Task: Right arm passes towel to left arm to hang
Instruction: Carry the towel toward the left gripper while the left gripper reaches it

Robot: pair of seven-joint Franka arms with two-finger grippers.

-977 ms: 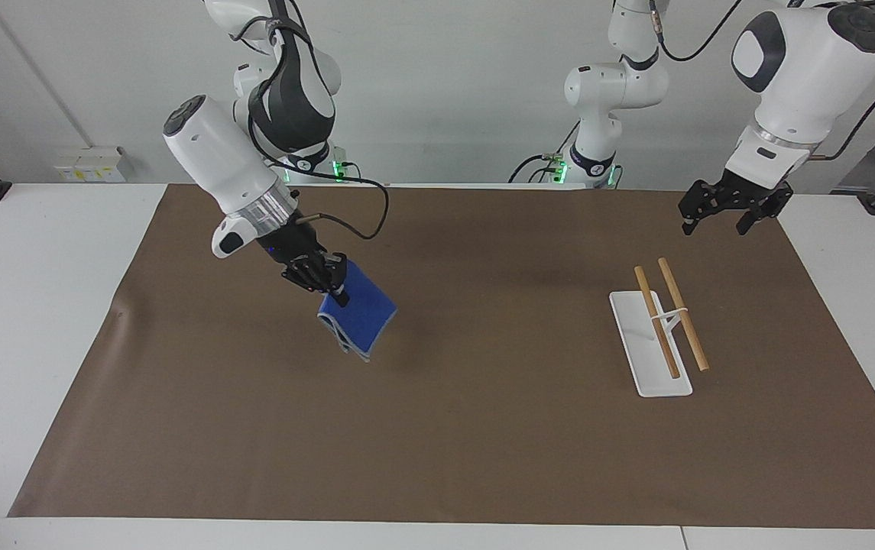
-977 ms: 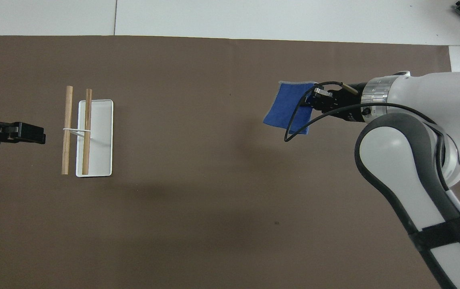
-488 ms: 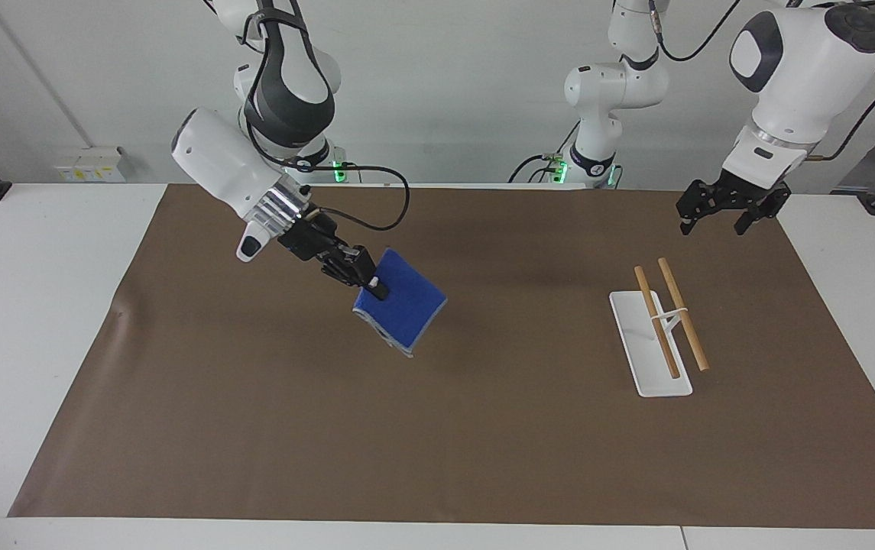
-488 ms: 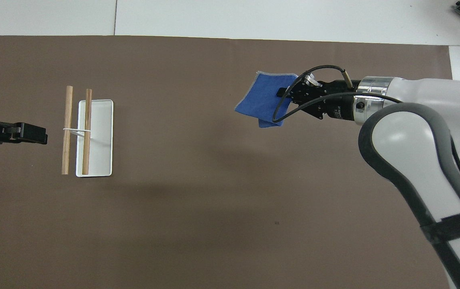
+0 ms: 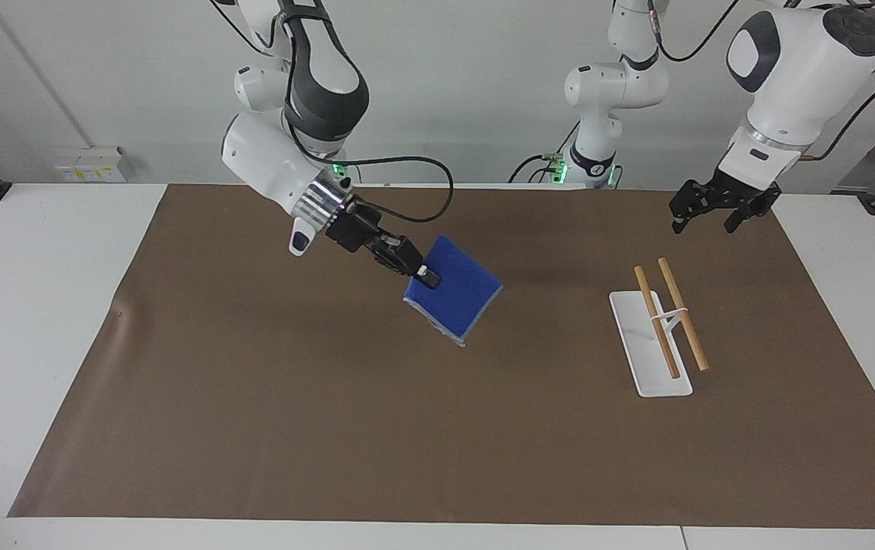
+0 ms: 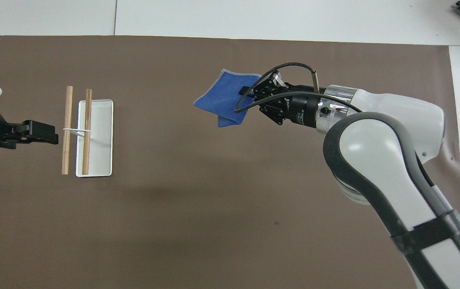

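Note:
Next, my left gripper pinches the blue towel by its free corner [image 6: 198, 102] to hang the towel over the rack's wooden rods.
My right gripper [image 5: 428, 278] is shut on the middle of one edge of the bright-blue towel [image 5: 461, 294], which hangs tilted in the air over the middle of the brown mat [image 5: 254, 428]. In the overhead view the towel [image 6: 222, 98] spreads out from the right gripper [image 6: 249, 90]. My left gripper [image 5: 704, 222] is open and empty, raised over the mat beside the rack at the left arm's end; it also shows in the overhead view [image 6: 53, 138]. The rack [image 5: 651, 359] is a white base carrying two wooden rods [image 5: 682, 313].
The rack also shows in the overhead view [image 6: 97, 160], with its rods [image 6: 67, 128] level above the base. White table [image 5: 40, 305] surrounds the mat. A black cable [image 5: 422, 191] loops from the right wrist.
My right gripper has carried the towel up and toward the left arm's end, from the right arm's end to the middle of the mat. My left gripper has shifted slightly toward the rack.

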